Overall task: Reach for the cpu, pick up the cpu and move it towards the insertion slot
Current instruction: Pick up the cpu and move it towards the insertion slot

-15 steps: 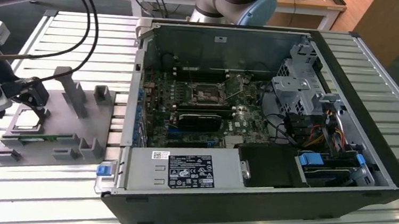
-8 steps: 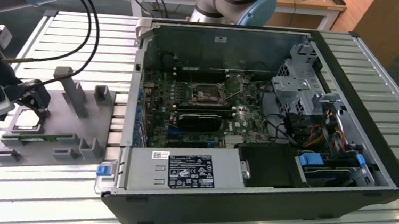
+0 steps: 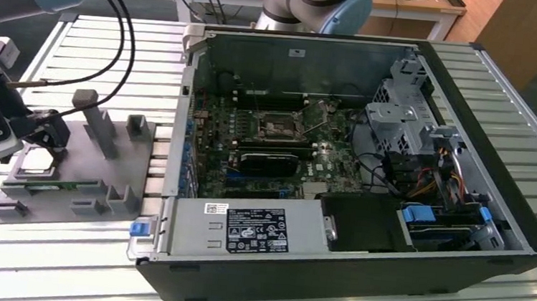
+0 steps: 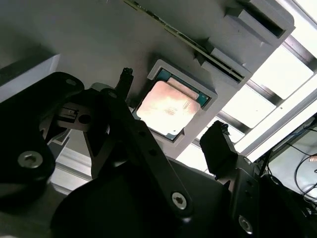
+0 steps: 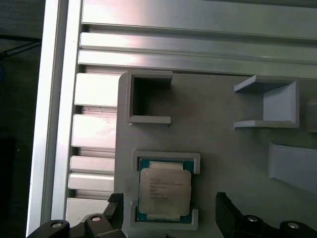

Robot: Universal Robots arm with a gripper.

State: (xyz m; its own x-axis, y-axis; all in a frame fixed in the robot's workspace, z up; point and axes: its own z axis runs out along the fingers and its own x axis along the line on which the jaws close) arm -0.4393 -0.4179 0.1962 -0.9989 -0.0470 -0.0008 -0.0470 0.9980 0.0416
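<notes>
The holder's sides wrap around the cpu's ends, and its raised sides leave gaps at the cpu's side edges. My gripper will next grab the cpu by its side edges at those gaps.
The cpu (image 3: pixel 38 165) lies flat in a square nest on the grey fixture plate (image 3: pixel 103 173), at the exterior view's left. Its silvery top (image 5: pixel 164 188) with a green rim (image 4: pixel 168 106) appears in both wrist views. My gripper (image 3: pixel 36 145) hovers just above it. It is open, with one black fingertip (image 5: pixel 115 202) on each side of the nest and nothing between the jaws (image 4: pixel 172 105). The insertion slot (image 3: pixel 276 127) is a metal-framed square socket on the motherboard inside the open computer case, well off toward the exterior view's right.
Grey posts and holders (image 3: pixel 96 124) stand up from the fixture plate, and a green memory strip (image 3: pixel 47 185) sits in it beside the cpu. The black case (image 3: pixel 464 101) rests on a slatted aluminium table (image 3: pixel 113 52). Cables (image 3: pixel 120 31) hang over the arm.
</notes>
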